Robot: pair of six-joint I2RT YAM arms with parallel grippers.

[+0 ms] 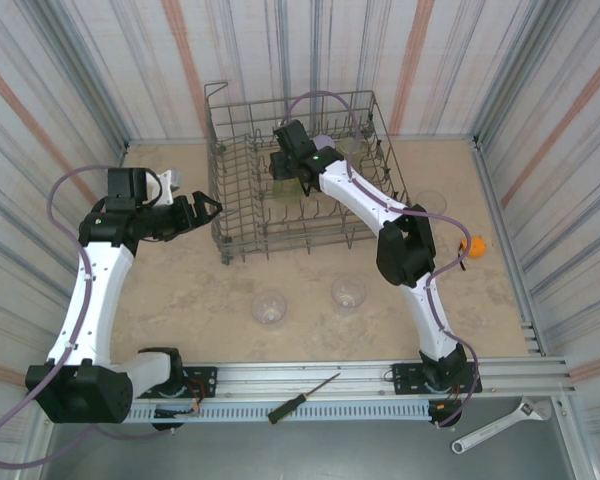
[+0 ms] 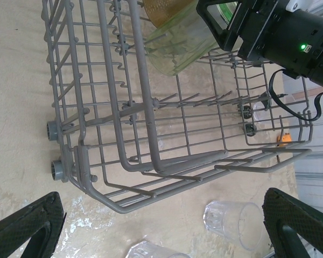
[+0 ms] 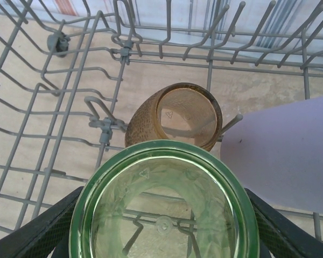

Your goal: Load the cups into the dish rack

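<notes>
The yellow-green cup is leaning among the rack's wires beside the amber-brown cup and would stay in the rack, so I should open my right gripper.
The grey wire dish rack stands at the back of the table. Inside it, my right gripper is shut on a yellow-green cup, whose mouth faces the wrist camera between the two black fingers. Just beyond it an amber-brown cup lies tilted among the tines, beside a lilac cup. Two clear cups stand on the table in front of the rack, and a third is at its right. My left gripper hovers open and empty left of the rack.
An orange ball lies at the right, near the right arm's elbow. A screwdriver rests on the rail at the near edge, and a wrench lies on the grey surface in front of it. Striped walls close in the table on three sides.
</notes>
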